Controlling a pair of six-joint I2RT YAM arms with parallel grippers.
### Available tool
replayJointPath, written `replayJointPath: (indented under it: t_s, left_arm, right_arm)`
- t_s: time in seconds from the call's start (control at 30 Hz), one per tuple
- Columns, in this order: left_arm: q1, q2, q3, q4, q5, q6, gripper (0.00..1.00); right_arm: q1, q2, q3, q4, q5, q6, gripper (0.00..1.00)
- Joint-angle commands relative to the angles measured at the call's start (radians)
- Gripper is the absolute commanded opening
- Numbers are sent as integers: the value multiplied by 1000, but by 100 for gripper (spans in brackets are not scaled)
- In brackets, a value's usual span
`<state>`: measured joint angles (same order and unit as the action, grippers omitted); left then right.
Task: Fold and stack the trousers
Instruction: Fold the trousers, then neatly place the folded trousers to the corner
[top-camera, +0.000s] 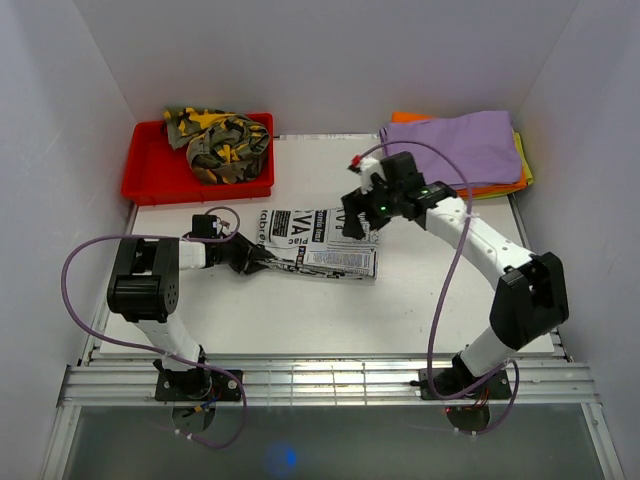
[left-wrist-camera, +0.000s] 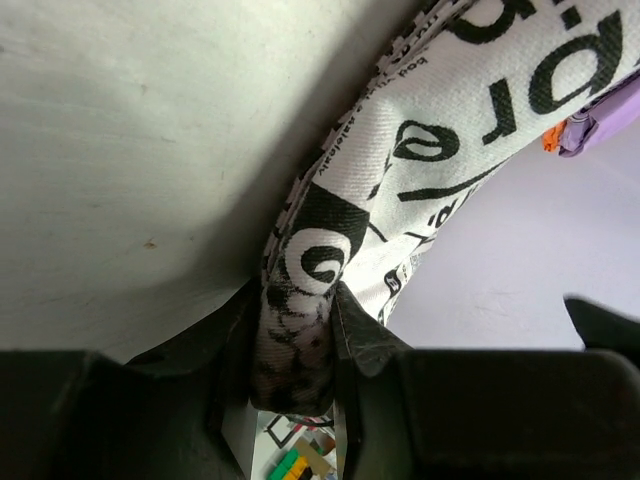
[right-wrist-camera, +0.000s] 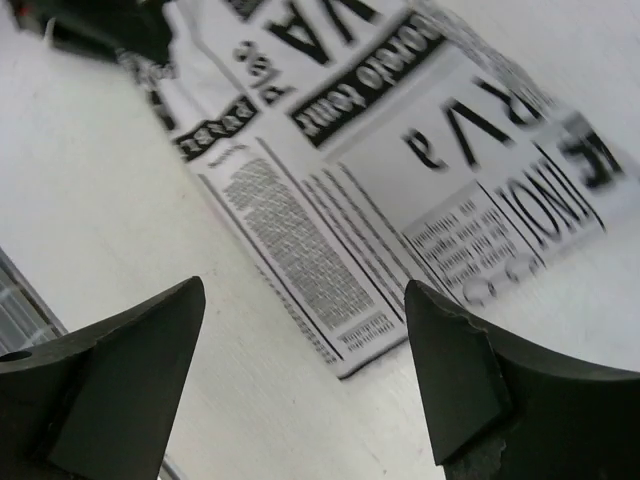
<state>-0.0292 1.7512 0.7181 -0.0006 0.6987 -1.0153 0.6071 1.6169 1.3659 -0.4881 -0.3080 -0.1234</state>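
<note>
My right gripper grabs the folded newspaper-print trousers by the near corner opposite my left gripper next, to carry them spread onto the pile.
The newspaper-print trousers (top-camera: 318, 240) lie folded into a small flat rectangle in the middle of the white table (top-camera: 420, 300). My left gripper (top-camera: 255, 260) is shut on their left edge, and a thick roll of the printed cloth (left-wrist-camera: 295, 340) is pinched between its fingers. My right gripper (top-camera: 362, 218) hovers over the fold's right end, open with nothing between its fingers (right-wrist-camera: 450, 370). The printed cloth (right-wrist-camera: 400, 170) lies flat below them. A camouflage pair of trousers (top-camera: 220, 142) sits crumpled in the red tray (top-camera: 150, 180) at the back left.
A pile of purple, orange and yellow cloth (top-camera: 470, 150) lies at the back right of the table. White walls close in on the left, right and back. Purple cables loop from both arms.
</note>
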Motion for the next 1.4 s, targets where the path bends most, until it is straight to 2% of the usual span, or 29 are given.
replayJointPath:
  t_s: [0.0,0.03,0.13,0.23,0.43,0.67,0.93,1.03,1.1,1.13,1.17,1.23,1.27,1.33,1.37]
  left_arm:
    - [-1,-41,-29,-64,-47,-2,0]
    - [-3,-42,-29,-68,-50,-2,0]
    - [-11,-51,-42,-65,-59,1,0]
    - [-24,-70,-54,-62,-73,11,0]
    - [-49,-87,-51,-58,-100,23,0]
    - [-54,-81,-36,-68,-107,50,0]
    - [-58,-81,-28,-81,-116,63,0]
    - [-58,-82,-19,-90,-125,70,0]
    - [-58,-84,-14,-91,-131,75,0]
    - [-57,-85,-11,-98,-136,78,0]
    - [-58,-87,-8,-102,-139,81,0]
    - [-58,-94,9,-122,-149,105,0]
    - [-60,-99,18,-133,-157,119,0]
    - [-64,-108,56,-177,-180,168,0]
    - [-70,-119,73,-197,-198,193,0]
  right_arm:
    - [-170,-73,-140,-89,-71,221,87]
    - [-235,-78,-174,-80,-91,296,88]
    - [-326,-92,-312,-22,-129,486,91]
    - [-371,-111,-415,35,-164,600,94]
    - [-382,-74,-527,163,-180,706,91]
    - [-382,14,-591,371,-227,786,81]
    - [-331,92,-587,416,-207,801,72]
    - [-319,124,-553,419,-206,804,64]
    - [-317,146,-536,414,-198,798,55]
    - [-317,149,-521,408,-195,795,50]
    - [-319,149,-512,396,-183,780,39]
    - [-323,132,-481,352,-175,760,29]
    - [-326,123,-472,335,-165,751,19]
    - [-326,80,-447,280,-149,707,8]
    - [-326,51,-418,260,-128,682,8]
